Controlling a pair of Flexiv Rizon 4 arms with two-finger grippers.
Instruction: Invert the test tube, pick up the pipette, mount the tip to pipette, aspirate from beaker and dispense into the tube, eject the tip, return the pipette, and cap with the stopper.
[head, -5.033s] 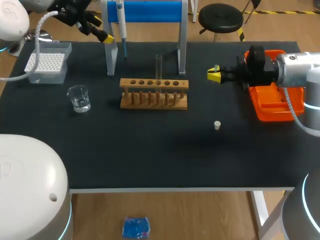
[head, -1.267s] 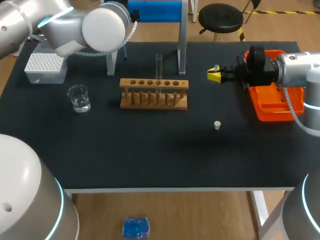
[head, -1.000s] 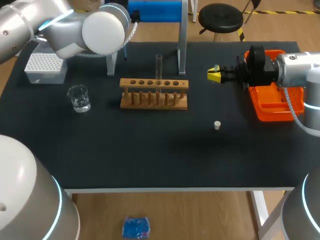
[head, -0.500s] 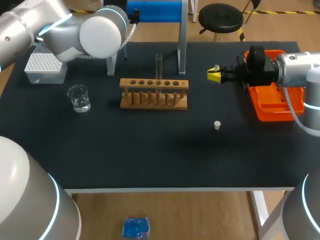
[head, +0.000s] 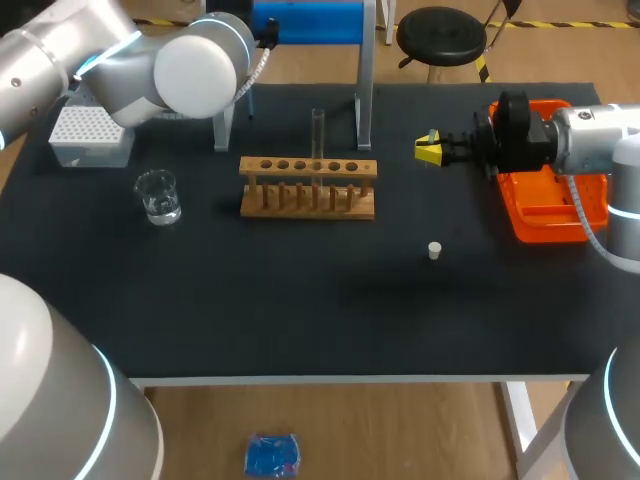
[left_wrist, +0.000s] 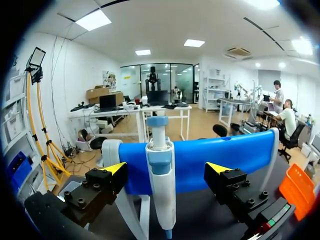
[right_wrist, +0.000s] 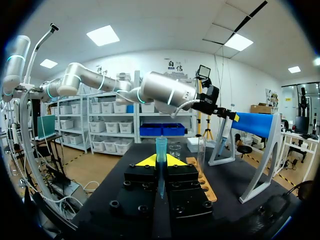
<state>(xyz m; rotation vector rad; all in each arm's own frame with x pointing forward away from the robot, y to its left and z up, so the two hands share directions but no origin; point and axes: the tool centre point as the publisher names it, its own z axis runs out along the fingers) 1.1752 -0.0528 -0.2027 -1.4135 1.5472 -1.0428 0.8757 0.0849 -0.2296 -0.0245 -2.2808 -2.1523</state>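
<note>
The left gripper picks up the pipette by its white body (left_wrist: 163, 192) next, leaving its narrow blue nozzle (left_wrist: 169, 233) free to take the pipette tip.
The white-and-blue pipette (left_wrist: 161, 185) hangs on the blue stand (left_wrist: 225, 155). My left gripper (left_wrist: 166, 168) is open, one yellow tip on either side of the pipette, neither touching it. In the head view my left arm (head: 195, 65) hides that gripper and most of the pipette. A clear test tube (head: 318, 132) stands upright in the wooden rack (head: 308, 187). My right gripper (head: 428, 150) hovers to the right of the rack, shut on a pale blue pipette tip (right_wrist: 161, 150). The beaker (head: 158, 195), the tip box (head: 90, 135) and the small white stopper (head: 434, 250) rest on the table.
An orange tray (head: 550, 210) lies under my right arm at the table's right edge. The blue stand (head: 310, 20) straddles the back of the black mat, with its legs behind the rack.
Five seconds ago my left gripper hovered near the tip box; the arm has since swung in to the stand and edged a little left in the last second. My right arm has not moved.
</note>
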